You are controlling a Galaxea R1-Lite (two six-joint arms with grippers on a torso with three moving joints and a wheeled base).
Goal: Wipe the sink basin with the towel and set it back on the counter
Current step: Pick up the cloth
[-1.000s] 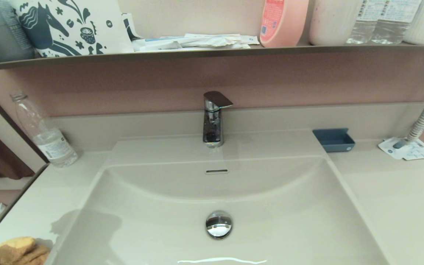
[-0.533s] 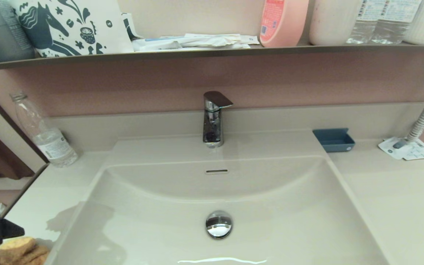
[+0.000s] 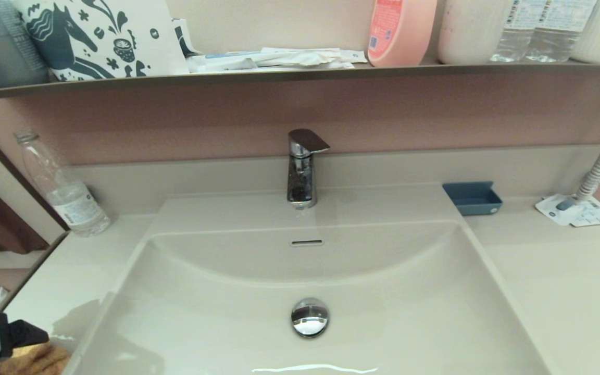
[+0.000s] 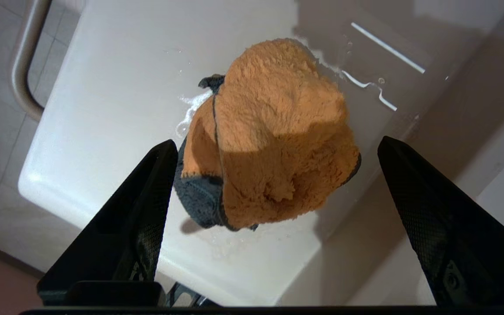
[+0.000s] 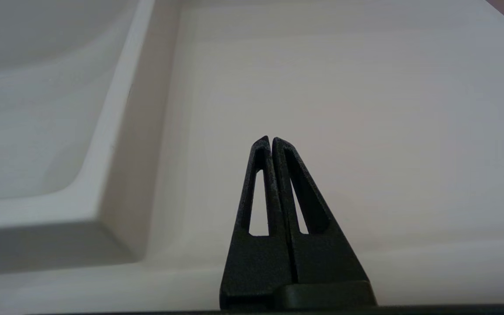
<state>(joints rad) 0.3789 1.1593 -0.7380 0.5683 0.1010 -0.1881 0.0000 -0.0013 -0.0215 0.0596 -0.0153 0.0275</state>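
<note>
Next, my left gripper grabs the towel by its orange-yellow crumpled middle [image 4: 279,139] to wipe the sink basin.
The orange-yellow towel [image 4: 274,131] lies crumpled on the wet front left corner of the counter [image 4: 116,87], right beside the basin's rim. Only its edge [image 3: 37,358] shows in the head view, under my arm. My left gripper [image 4: 276,141] hangs above it, open, with one finger on each side and no contact visible. In the head view the left gripper [image 3: 19,336] shows at the bottom left. The off-white sink basin [image 3: 383,291] with its chrome drain plug [image 3: 309,317] holds nothing. My right gripper [image 5: 271,139] is shut and empty above the right counter [image 5: 344,109].
A chrome tap [image 3: 302,169] stands behind the basin. A plastic bottle [image 3: 63,190] stands at the back left. A small blue tray [image 3: 472,198], a paper leaflet [image 3: 578,211] and a hose are at the back right. A brown shelf [image 3: 300,73] carries bottles above.
My left gripper has come in from the bottom left and moved right over the towel, hiding most of it in the head view. The towel has not moved.
</note>
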